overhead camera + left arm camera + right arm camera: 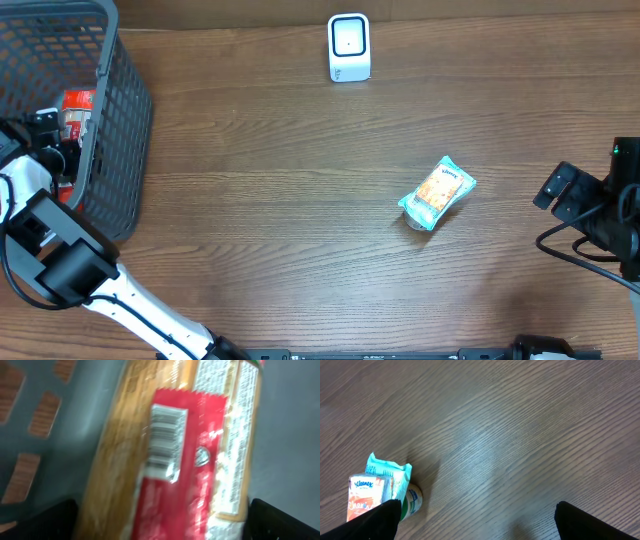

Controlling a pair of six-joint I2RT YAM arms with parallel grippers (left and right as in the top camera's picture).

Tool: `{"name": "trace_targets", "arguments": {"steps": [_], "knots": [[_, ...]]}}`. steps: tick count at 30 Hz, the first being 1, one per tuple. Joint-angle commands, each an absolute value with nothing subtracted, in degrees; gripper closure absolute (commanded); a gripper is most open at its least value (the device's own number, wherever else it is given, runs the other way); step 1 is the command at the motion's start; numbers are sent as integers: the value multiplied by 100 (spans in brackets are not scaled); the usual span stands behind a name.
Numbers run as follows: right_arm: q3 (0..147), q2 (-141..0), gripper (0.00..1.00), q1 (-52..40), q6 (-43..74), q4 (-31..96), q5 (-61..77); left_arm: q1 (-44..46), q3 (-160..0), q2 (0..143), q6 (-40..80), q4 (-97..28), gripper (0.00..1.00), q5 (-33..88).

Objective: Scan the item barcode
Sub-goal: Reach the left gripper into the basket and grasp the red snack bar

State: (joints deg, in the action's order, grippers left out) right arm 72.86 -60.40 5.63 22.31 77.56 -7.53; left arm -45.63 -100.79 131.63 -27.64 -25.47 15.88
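Note:
My left gripper has its dark fingers wide apart beside the packet, so the packet would stay in the grey basket if I lifted the gripper now.
The left wrist view is filled by a blurred red and orange snack packet (200, 475) lying in the grey basket, its barcode (163, 442) facing up. My left gripper (162, 527) is open, with one dark finger (52, 520) at each side of the packet; I cannot tell whether they touch it. Overhead, that gripper (48, 128) reaches into the basket (120, 130), where the red packet (76, 101) shows. The white scanner (349, 47) stands at the far middle of the table. My right gripper (565, 190) hangs open and holds nothing.
A teal and orange Kleenex pack (437, 192) lies right of centre, resting against a small white and green container (410, 501). In the right wrist view the pack (372, 490) sits by the left finger, with bare wood between the fingers.

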Motion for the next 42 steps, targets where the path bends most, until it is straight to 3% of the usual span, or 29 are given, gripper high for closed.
{"name": "trace_targets", "arguments": {"steps": [1, 7, 17, 19, 21, 28, 32, 42], "knots": [[7395, -6020, 0, 591, 2255, 7728, -788, -4683, -10143, 13378, -2685, -2576, 0, 1769], [7395, -6020, 0, 591, 2255, 7728, -788, -4683, -10143, 13375, -2200, -2808, 3, 1806], [7395, -6020, 0, 591, 2255, 7728, -788, -4563, -10018, 13378, -2206, -3020, 25, 1787], [7395, -6020, 0, 591, 2255, 7728, -788, -4560, -9961, 13378, -2206, -3020, 37, 1789], [7395, -6020, 0, 591, 2255, 7728, -788, -4560, -9946, 13378, -2252, -3020, 58, 1787], [7395, -6020, 0, 591, 2255, 7728, -788, -4560, -10077, 13260, -2314, -2912, 91, 2165], [7395, -6020, 0, 591, 2252, 7728, -788, -4560, -10283, 12908, -2268, -2877, 96, 2292], [7395, -6020, 0, 591, 2255, 7728, -788, -4560, -10409, 11365, -1916, -2696, 96, 2386]]}}
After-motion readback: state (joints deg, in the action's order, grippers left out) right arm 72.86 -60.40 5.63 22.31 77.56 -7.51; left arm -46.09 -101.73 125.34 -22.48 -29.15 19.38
